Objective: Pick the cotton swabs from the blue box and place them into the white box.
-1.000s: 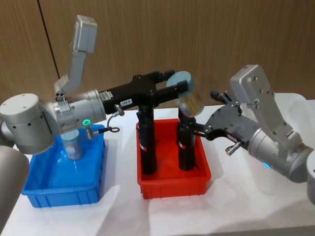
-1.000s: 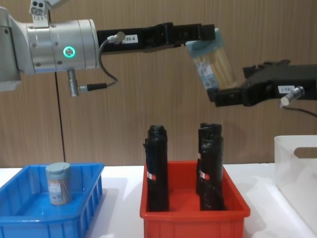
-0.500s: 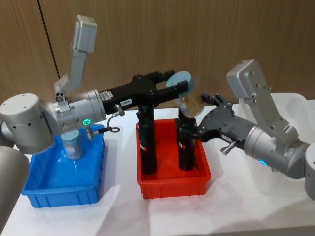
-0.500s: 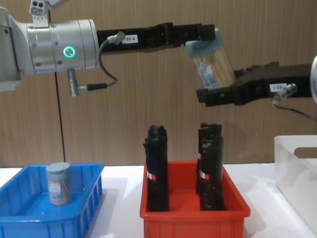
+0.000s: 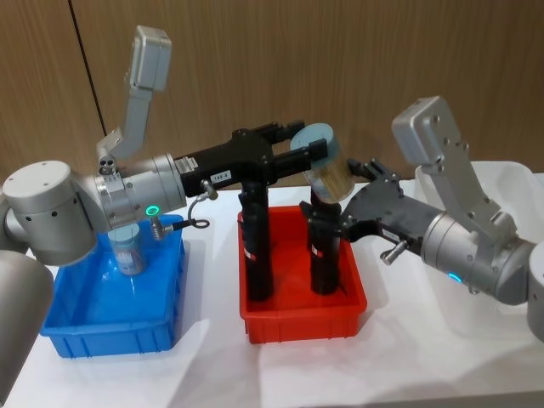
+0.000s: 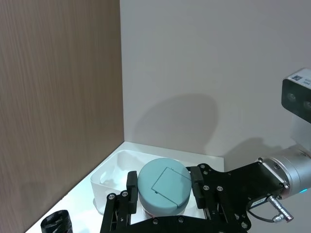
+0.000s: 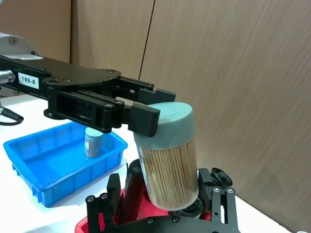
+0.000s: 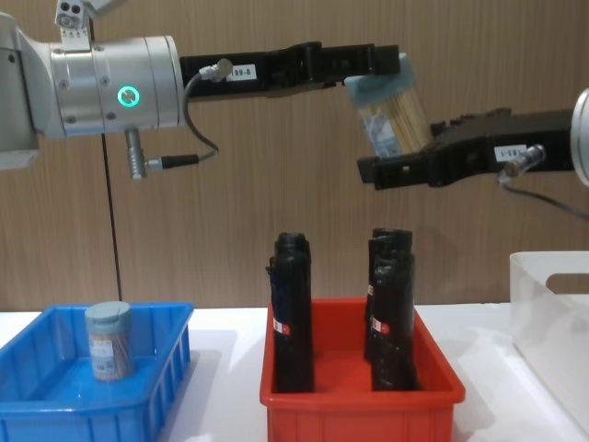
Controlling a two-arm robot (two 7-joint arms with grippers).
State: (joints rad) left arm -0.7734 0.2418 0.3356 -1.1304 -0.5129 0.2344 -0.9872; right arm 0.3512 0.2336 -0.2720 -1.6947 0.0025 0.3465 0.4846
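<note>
My right gripper grabs the toothpicks jar by its bare bottom end (image 8: 409, 134) (image 5: 338, 185) next, since my left gripper stays shut on the lid end.
A toothpicks jar (image 5: 327, 170) with a pale blue lid hangs tilted above the red bin, and my left gripper (image 5: 310, 153) is shut on its lid end (image 6: 163, 187). From the right, my right gripper (image 8: 400, 152) reaches in open, its fingers (image 7: 112, 194) either side of the jar's lower end (image 7: 167, 160) with gaps showing. A second toothpicks jar (image 8: 109, 341) stands upright in the blue box (image 8: 55, 410) at the left. The white box (image 8: 552, 304) sits at the far right.
The red bin (image 8: 359, 414) in the middle holds tall black rolls (image 8: 293, 313) standing upright, directly below the held jar. A white cloth covers the table. A wood-panel wall runs behind.
My right gripper has moved left toward the held jar until its open fingers flank the jar's lower end. The left arm and the jar have stayed put.
</note>
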